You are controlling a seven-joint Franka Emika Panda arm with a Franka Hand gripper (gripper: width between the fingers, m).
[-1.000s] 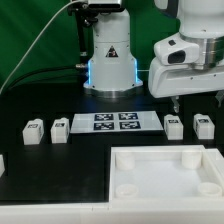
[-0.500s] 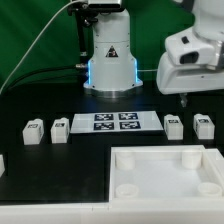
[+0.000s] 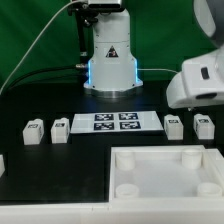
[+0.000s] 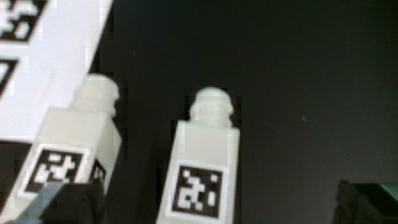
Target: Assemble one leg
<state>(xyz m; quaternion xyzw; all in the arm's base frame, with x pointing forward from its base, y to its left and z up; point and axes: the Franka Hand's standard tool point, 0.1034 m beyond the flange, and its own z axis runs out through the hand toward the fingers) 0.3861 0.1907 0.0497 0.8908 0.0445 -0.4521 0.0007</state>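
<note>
I need to grab the white leg's tagged body [image 3: 204, 130] [image 4: 198, 188] with my gripper next, so its rounded end stays free to go into the tray's socket.
Four small white legs with tags lie on the black table. Two are at the exterior view's left [image 3: 35, 131] [image 3: 59, 128] and two at its right [image 3: 174, 126] [image 3: 203, 125]. My gripper [image 3: 200, 88] hangs above the right pair, and its fingers are hard to see there. In the wrist view the gripper [image 4: 214, 205] is open and empty, with dark fingertips [image 4: 63, 205] at both lower corners. A leg [image 4: 205, 160] lies below, between them. The other leg [image 4: 80, 135] lies beside it, next to the marker board [image 4: 45, 50].
The marker board [image 3: 115, 122] lies between the two pairs of legs. A large white tray [image 3: 150, 157] with round corner sockets fills the front. The robot base [image 3: 110, 55] stands at the back centre. A small white part [image 3: 2, 163] shows at the left edge.
My gripper has moved slightly toward the exterior view's right. The legs have not moved.
</note>
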